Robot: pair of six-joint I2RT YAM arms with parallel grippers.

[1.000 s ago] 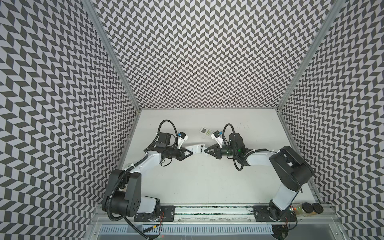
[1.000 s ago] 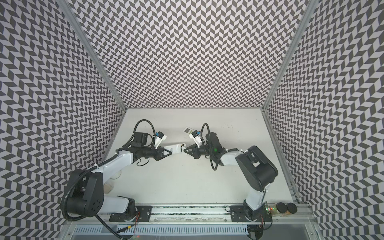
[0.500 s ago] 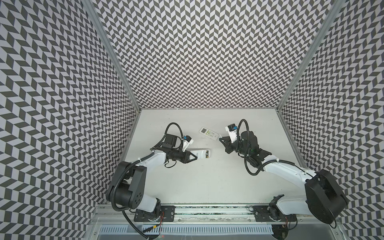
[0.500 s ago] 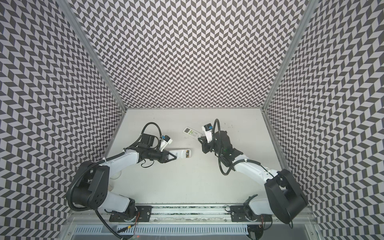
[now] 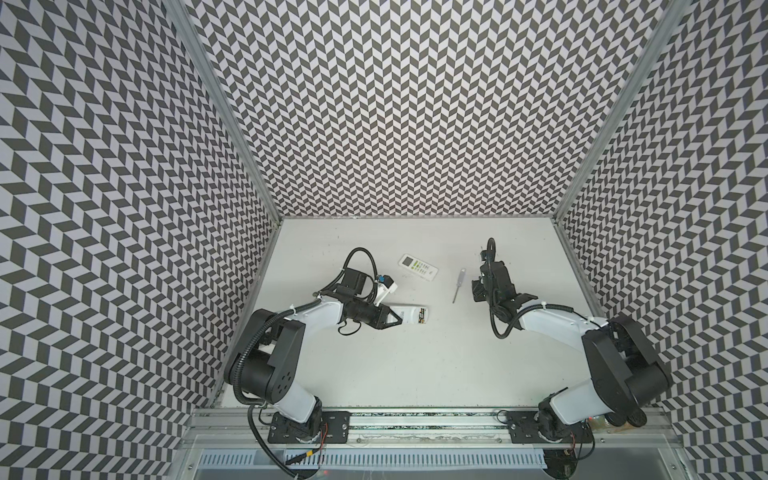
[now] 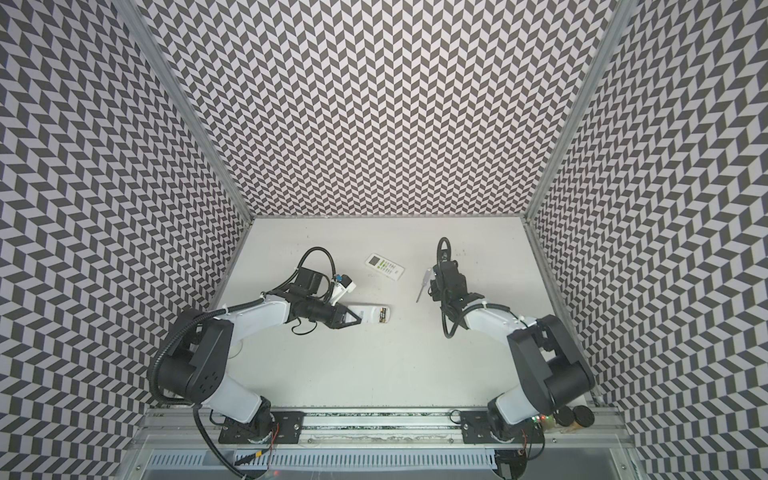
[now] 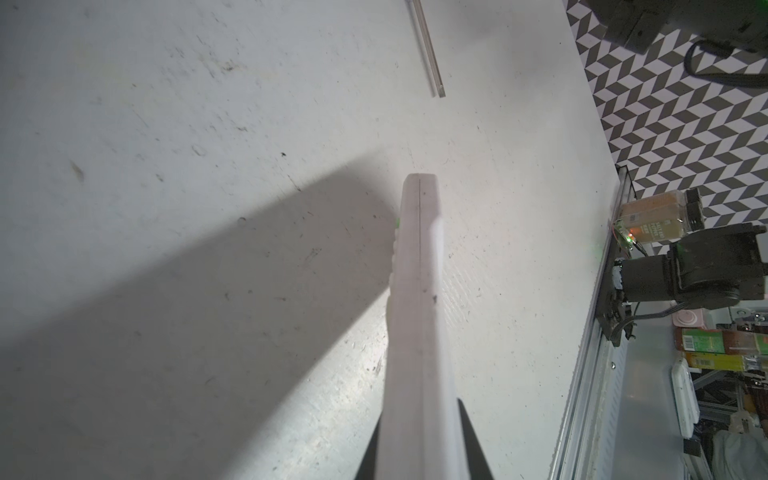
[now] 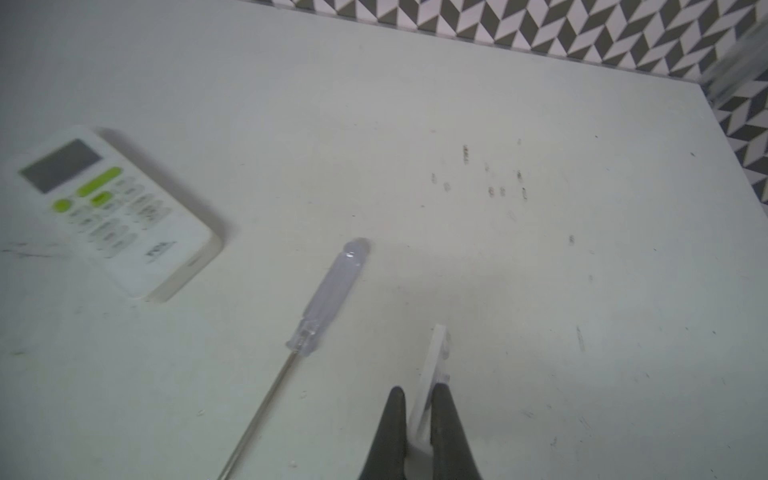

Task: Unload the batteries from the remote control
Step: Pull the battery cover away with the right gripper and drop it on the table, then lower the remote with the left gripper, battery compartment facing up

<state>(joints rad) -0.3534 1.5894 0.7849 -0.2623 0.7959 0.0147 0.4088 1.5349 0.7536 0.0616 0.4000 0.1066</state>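
My right gripper holds the cover on edge above the table, close beside the screwdriver, and the cover would drop from too high if I opened the gripper now. I should lower my right gripper about 5 cm and move it about 1 cm outward first, then let go of the cover.
My left gripper (image 5: 397, 325) (image 6: 358, 319) is shut on a white remote control (image 5: 411, 325) (image 6: 372, 313) (image 7: 417, 270), held on its edge just above the table. At the remote's far end the batteries (image 5: 422, 326) (image 6: 383, 314) show as a dark and gold patch in the uncovered bay. In the left wrist view the black fingers (image 7: 473, 453) press both sides of the remote. My right gripper (image 5: 478, 291) (image 6: 433, 289) (image 8: 419, 392) is shut on a thin white cover (image 8: 434, 361), standing on edge beside the screwdriver.
A second white remote (image 5: 417, 267) (image 6: 384, 266) (image 8: 112, 208) with green buttons lies face up further back. A clear-handled screwdriver (image 5: 458, 284) (image 6: 423, 284) (image 8: 328, 291) (image 7: 428, 50) lies between it and the right gripper. Spice jars (image 6: 575, 415) (image 7: 656, 216) stand at the front right rail.
The two grippers met at the remote a second ago. The right gripper has since drawn away to the right with the cover, and the left one has pulled the remote slightly nearer.
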